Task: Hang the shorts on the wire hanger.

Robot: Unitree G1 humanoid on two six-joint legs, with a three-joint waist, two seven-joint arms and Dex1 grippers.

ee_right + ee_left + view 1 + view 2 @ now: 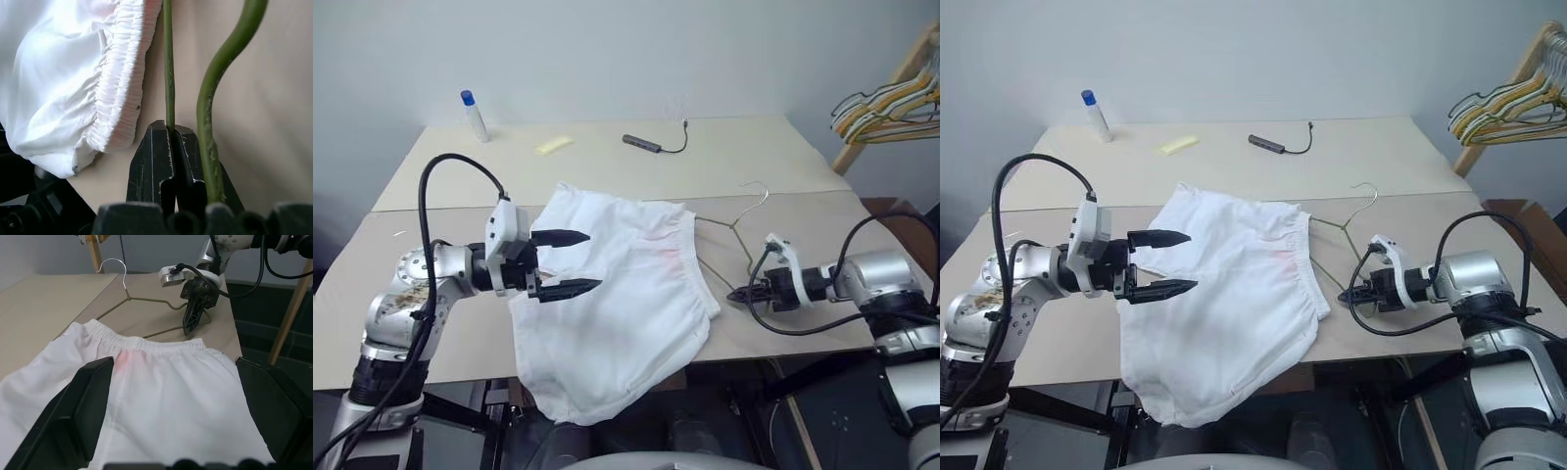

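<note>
Next, the left gripper grabs the shorts by their gathered waistband (693, 251), where the puckered edge rises while the rest of the cloth (607, 333) lies flat.
The white shorts (617, 304) lie spread on the beige table (431, 294), their lower part hanging over the front edge and the gathered waistband toward the right. My left gripper (594, 259) hovers open over the shorts' left side with nothing between its fingers. The thin olive wire hanger (736, 227) lies flat to the right of the waistband, its hook pointing away. My right gripper (734, 294) is shut on the hanger's wire near its right corner. The right wrist view shows the wire (168, 73) pinched between the closed fingertips (154, 147), beside the waistband (122, 98).
A small bottle with a blue cap (475, 116), a yellow scrap (554, 145) and a black cable with a dark bar end (651, 144) lie at the table's back. A wooden rack carrying several hangers (891, 103) stands at the far right.
</note>
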